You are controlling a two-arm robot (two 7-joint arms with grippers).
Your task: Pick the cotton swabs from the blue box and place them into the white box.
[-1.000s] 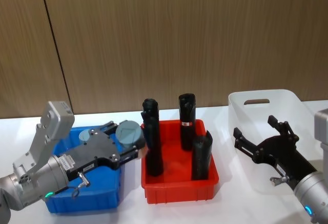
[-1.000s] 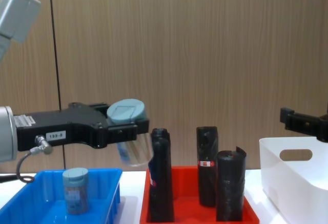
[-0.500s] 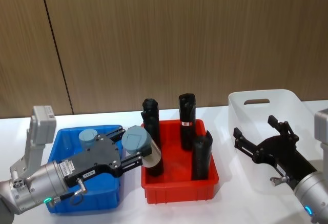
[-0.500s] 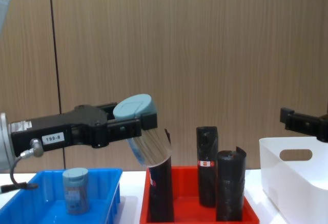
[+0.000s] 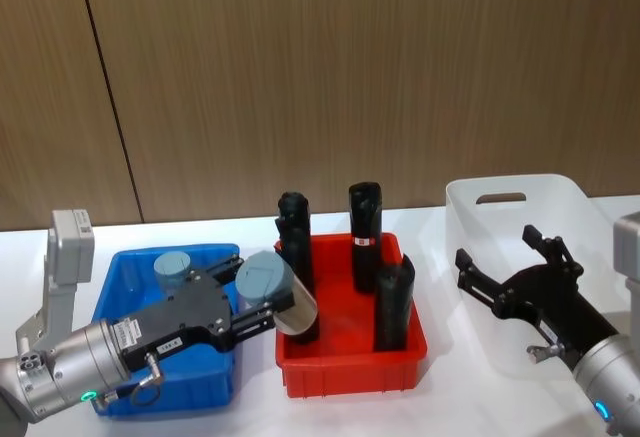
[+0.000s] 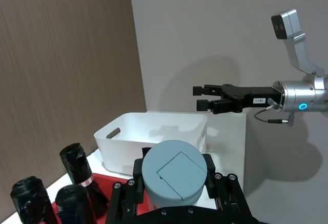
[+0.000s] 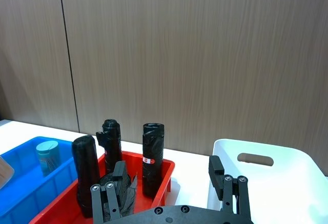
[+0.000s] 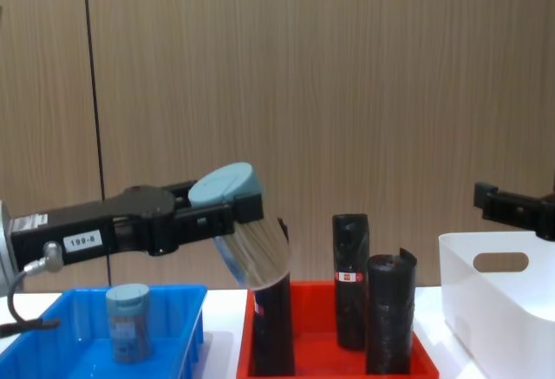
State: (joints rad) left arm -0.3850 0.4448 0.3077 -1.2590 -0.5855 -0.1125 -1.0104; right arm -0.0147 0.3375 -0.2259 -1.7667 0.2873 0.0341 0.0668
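Note:
Next, my right gripper grabs the cotton swab jar by its clear lower body (image 8: pixel 264 259) (image 5: pixel 298 314), which sticks out free, since my left gripper's fingers wrap the jar's lid.
My left gripper (image 5: pixel 258 309) is shut on a cotton swab jar (image 5: pixel 280 295) with a grey-blue lid (image 8: pixel 225 185). It holds the jar tilted in the air, over the edge where the blue box (image 5: pixel 160 397) meets the red tray. A second cotton swab jar (image 5: pixel 172 266) stands upright inside the blue box (image 8: pixel 192 327). The white box (image 5: pixel 505 183) sits at the far right. My right gripper (image 5: pixel 495 247) hovers open in front of the white box, with nothing between its fingers.
A red tray (image 5: pixel 350 372) stands between the two boxes and holds four tall black wrapped rolls (image 5: pixel 365 222), one with a red label. The held jar hangs close to the nearest roll (image 8: pixel 270 327). A wood-panel wall runs behind the white table.
The left gripper has carried the jar slightly to the right, toward the red tray, and tilted it further. The right gripper has not moved.

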